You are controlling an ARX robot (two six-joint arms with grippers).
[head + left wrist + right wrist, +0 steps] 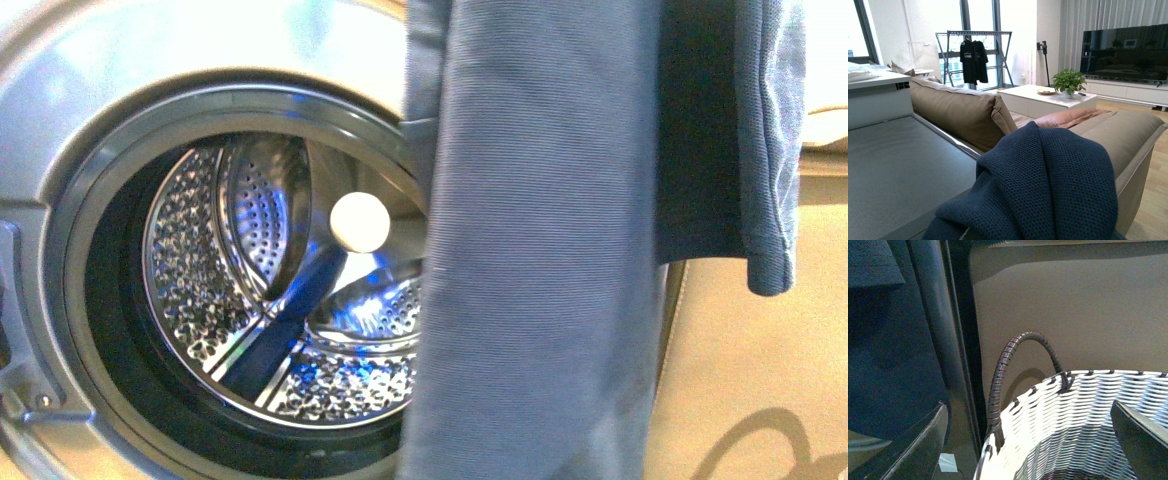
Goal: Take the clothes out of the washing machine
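Note:
My right gripper grabs the garment's hanging folds next, to bring the navy garment into the white woven basket [1073,410].
The washing machine [100,120] fills the left of the front view, its porthole open onto the perforated steel drum [260,290], in which no fabric shows. The clothes [540,250], a plain navy garment, hang in long folds in front of the porthole's right side. In the left wrist view the same navy knit [1048,185] is bunched over my left gripper, which is shut on it with its fingers hidden under the fabric. My right gripper [1028,450] is open above the white woven basket [1073,410], with nothing between its fingers [913,450].
The basket has a dark wrapped handle [1008,360] and stands against a beige panel [1073,305]. Beyond the machine's grey top [893,165] are a tan sofa [963,110], a white coffee table [1043,97], a plant [1068,80] and a drying rack [973,55].

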